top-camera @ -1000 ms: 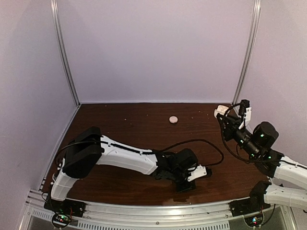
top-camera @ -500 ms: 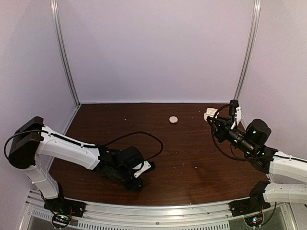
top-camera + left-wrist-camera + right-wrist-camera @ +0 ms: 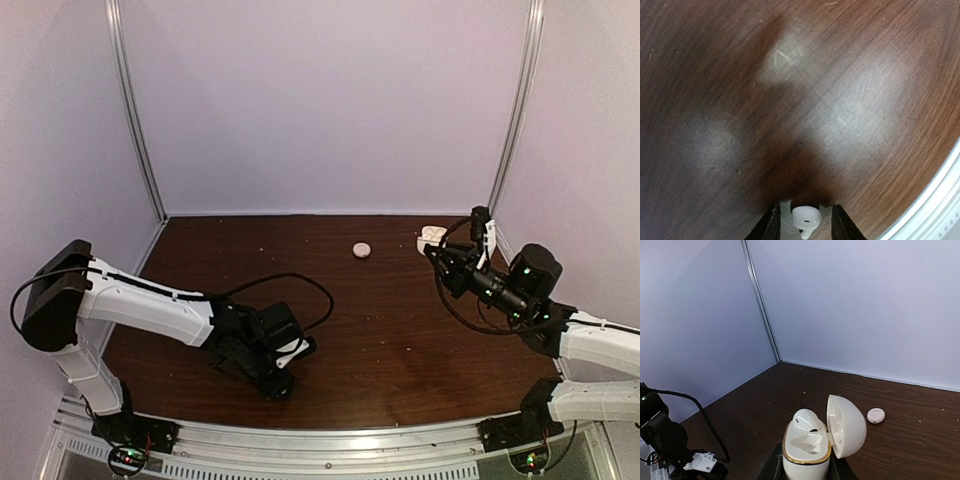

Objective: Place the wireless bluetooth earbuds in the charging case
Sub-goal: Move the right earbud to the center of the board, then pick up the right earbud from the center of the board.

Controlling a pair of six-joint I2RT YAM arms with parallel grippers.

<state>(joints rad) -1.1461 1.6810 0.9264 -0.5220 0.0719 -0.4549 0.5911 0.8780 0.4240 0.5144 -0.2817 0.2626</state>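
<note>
My left gripper closes on the earbud now, since the white earbud's head (image 3: 806, 218) sits between my fingers, down at the table. A close now would catch the earbud.
A white earbud (image 3: 806, 216) lies on the wooden table between the fingers of my left gripper (image 3: 802, 223). The jaws stand open, with a gap on each side of the earbud. In the top view that gripper (image 3: 282, 386) points down near the table's front edge and hides the earbud. My right gripper (image 3: 806, 469) is shut on the white charging case (image 3: 807, 460), held above the table at the back right (image 3: 432, 237). The lid (image 3: 847, 426) is open. A second earbud (image 3: 807, 421) sits in the case's far slot, and the near slot (image 3: 805, 442) is empty.
A flat pale pink disc (image 3: 361, 249) lies at the back middle of the table and also shows in the right wrist view (image 3: 876, 415). The left arm's black cable (image 3: 300, 285) loops over the table. A metal rail (image 3: 320, 440) runs along the front edge.
The left arm swung from the table's middle to the front left, and its jaws have opened off the earbud. The right gripper carried the case a little left and lower.
</note>
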